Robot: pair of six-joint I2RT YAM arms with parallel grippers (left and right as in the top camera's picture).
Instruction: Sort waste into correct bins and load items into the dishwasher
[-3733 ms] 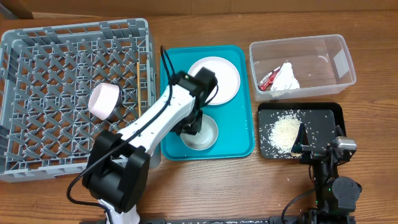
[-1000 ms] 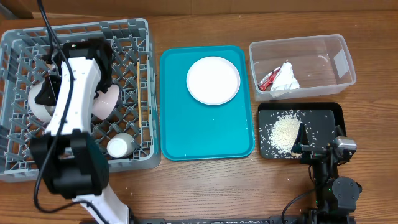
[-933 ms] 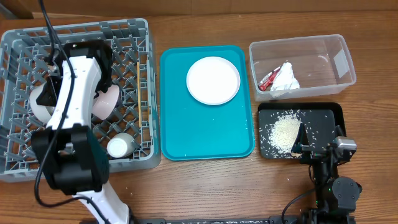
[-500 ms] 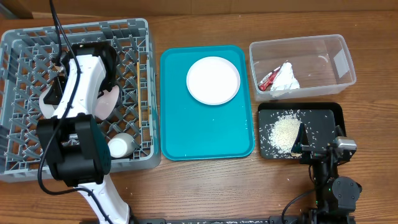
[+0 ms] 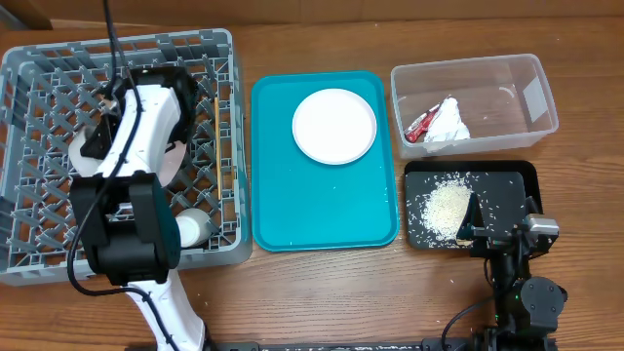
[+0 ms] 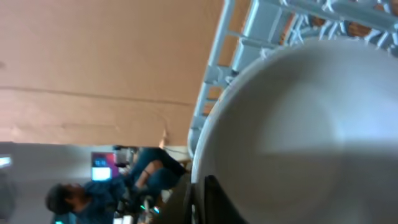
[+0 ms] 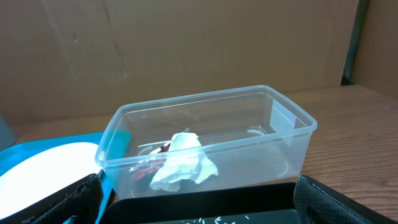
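My left gripper should keep hold of the white bowl [image 5: 83, 148] and move it about 6 cm outward and about 4 cm to the right first, then let go of it in the rack beside the pinkish bowl [image 5: 174, 161]. The two bowls are still a wide gap apart.
My left gripper [image 6: 202, 199] is shut on the rim of a white bowl [image 6: 298, 124], which fills the right half of the left wrist view. From overhead the bowl [image 5: 83, 148] hangs over the left part of the grey dish rack [image 5: 49, 78], beside my arm. A second, pinkish bowl [image 5: 174, 161] and a small white cup [image 5: 191, 226] lie in the rack, with the chopsticks [image 5: 213, 122] along its right side. The white plate [image 5: 334, 126] sits on the teal tray [image 5: 292, 205]. My right gripper [image 5: 477, 226] is open and empty over the black tray [image 5: 507, 180], which holds the rice [image 5: 444, 207].
The clear tub [image 5: 526, 88] at the back right holds the red wrapper [image 5: 419, 125] and white tissue [image 5: 449, 121]. The right wrist view also shows the tub [image 7: 292, 124], the tissue [image 7: 183, 162] and the plate's edge [image 7: 37, 171].
My left arm carried the bowl from the teal tray into the rack, then shifted it a little to the right. The right arm has not moved.
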